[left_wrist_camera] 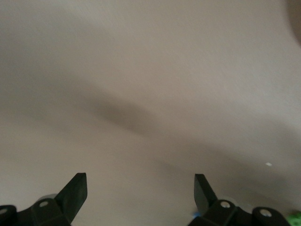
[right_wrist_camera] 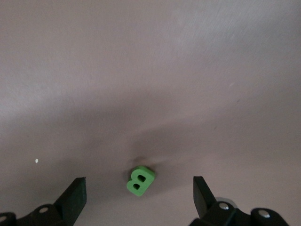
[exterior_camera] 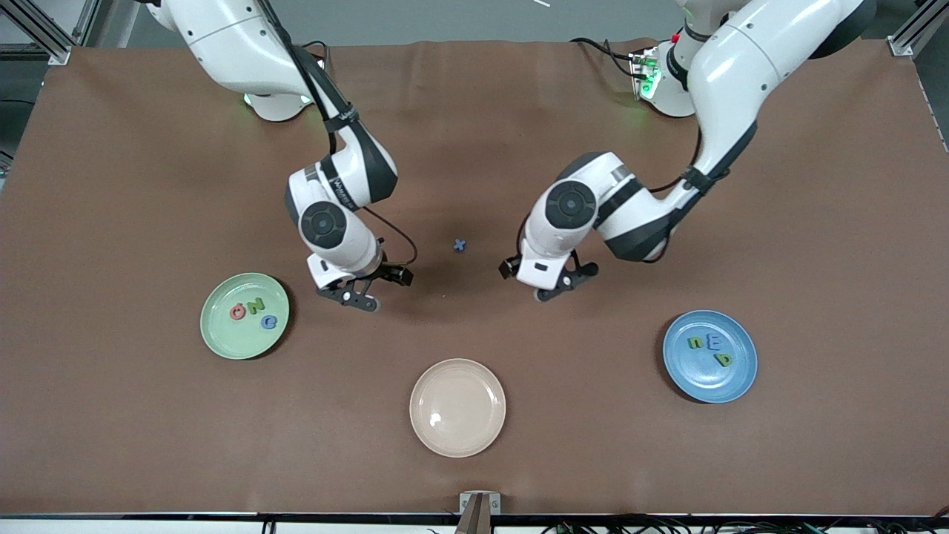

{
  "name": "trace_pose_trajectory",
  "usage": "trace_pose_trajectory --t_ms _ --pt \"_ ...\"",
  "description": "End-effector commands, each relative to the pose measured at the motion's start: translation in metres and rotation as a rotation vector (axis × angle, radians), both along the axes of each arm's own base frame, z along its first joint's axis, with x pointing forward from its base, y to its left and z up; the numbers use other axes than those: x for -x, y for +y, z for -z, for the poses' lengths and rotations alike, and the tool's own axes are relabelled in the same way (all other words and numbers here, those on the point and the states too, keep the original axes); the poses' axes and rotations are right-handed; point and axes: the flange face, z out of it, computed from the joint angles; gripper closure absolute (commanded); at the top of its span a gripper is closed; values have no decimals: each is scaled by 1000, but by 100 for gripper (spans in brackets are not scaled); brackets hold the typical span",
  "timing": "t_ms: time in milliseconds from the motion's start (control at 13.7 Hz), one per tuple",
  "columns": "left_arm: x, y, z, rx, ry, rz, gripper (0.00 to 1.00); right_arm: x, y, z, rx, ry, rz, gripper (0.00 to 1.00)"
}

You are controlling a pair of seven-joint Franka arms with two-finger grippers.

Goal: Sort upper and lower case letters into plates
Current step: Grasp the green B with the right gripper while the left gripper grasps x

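I need to grab the green B by its straight spine and rounded side with my right gripper next, to sort the capital onto the mint green plate [exterior_camera: 211, 331].
The mint green plate [exterior_camera: 211, 331] holds a red Q [exterior_camera: 237, 311], a green N [exterior_camera: 256, 305] and a blue G [exterior_camera: 269, 322]. The blue plate [exterior_camera: 734, 378] holds a green n [exterior_camera: 695, 343], a blue E [exterior_camera: 714, 341] and a green p-like letter [exterior_camera: 723, 360]. A blue x [exterior_camera: 460, 245] lies on the mat between the two grippers. My right gripper [exterior_camera: 367, 289] [right_wrist_camera: 139, 182] is open, low over the mat, with the green B [right_wrist_camera: 140, 181] lying between its fingers; the B is hidden in the front view. My left gripper [exterior_camera: 552, 285] [left_wrist_camera: 140, 188] is open and empty over bare mat.
An empty cream-beige plate [exterior_camera: 457, 407] sits nearer the front camera, between the two coloured plates. The brown mat [exterior_camera: 474, 148] covers the whole table.
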Motion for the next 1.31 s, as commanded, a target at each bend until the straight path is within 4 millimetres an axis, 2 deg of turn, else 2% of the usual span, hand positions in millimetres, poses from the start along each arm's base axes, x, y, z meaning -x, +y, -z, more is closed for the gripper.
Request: trace_pose_trajectory --t_ms 0,146,291,655,946,1092,1237 --pt "17 -14 16 45 -16 -104 1 21 -1 13 -1 -28 24 3" --pt "43 -43 29 45 2 -127 5 31 8 18 0 -36 21 10" --pt "60 -62 44 13 -13 -157 10 35 14 21 5 -40 23 16" --pt "79 -106 66 -37 -66 -176 19 34 12 34 8 -49 25 21" --pt "86 -123 78 -32 -59 -168 26 35 12 38 12 -47 22 23" --pt "81 -121 82 -42 -71 -174 29 35 12 41 13 -47 23 25" --pt "84 -127 79 -36 -78 -166 32 38 12 45 17 -42 20 36"
